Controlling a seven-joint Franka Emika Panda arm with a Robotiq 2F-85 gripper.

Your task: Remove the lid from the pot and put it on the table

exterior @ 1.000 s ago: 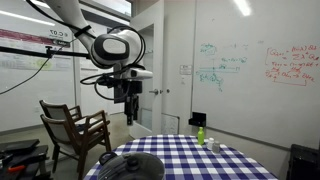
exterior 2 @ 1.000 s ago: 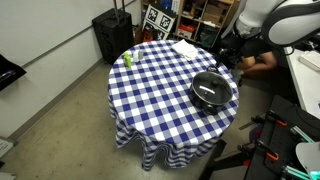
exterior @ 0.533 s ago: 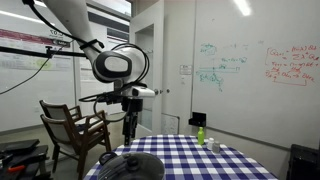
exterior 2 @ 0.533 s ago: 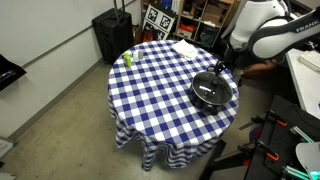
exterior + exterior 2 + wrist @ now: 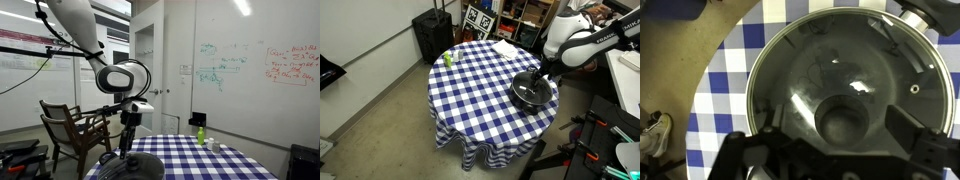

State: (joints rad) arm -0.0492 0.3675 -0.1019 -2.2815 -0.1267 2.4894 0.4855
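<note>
The gripper's fingers are on both sides of the knob [image 5: 132,162] [image 5: 842,122] but above it. The robot should lower the gripper to the knob before closing it, because closing now would miss the knob.
The black pot [image 5: 517,98] stands near the edge of the checked table [image 5: 470,95], with the grey lid [image 5: 531,89] on it. In the wrist view the lid [image 5: 830,55] fills the frame and its central knob [image 5: 843,122] lies between my fingers. My gripper [image 5: 840,124] is open, with one finger on each side of the knob and not touching it. In both exterior views the gripper [image 5: 125,151] [image 5: 542,77] hangs just above the lid [image 5: 128,164]. The pot's inside is hidden.
A small green bottle [image 5: 447,59] [image 5: 201,135] stands at the table's far side, with a white cloth [image 5: 505,47] near it. A wooden armchair [image 5: 73,124] is beside the table [image 5: 200,160]. A black case [image 5: 432,35] stands on the floor.
The arm has come down from high above the table until the gripper sits right over the lid's knob. The lid and pot have not moved.
</note>
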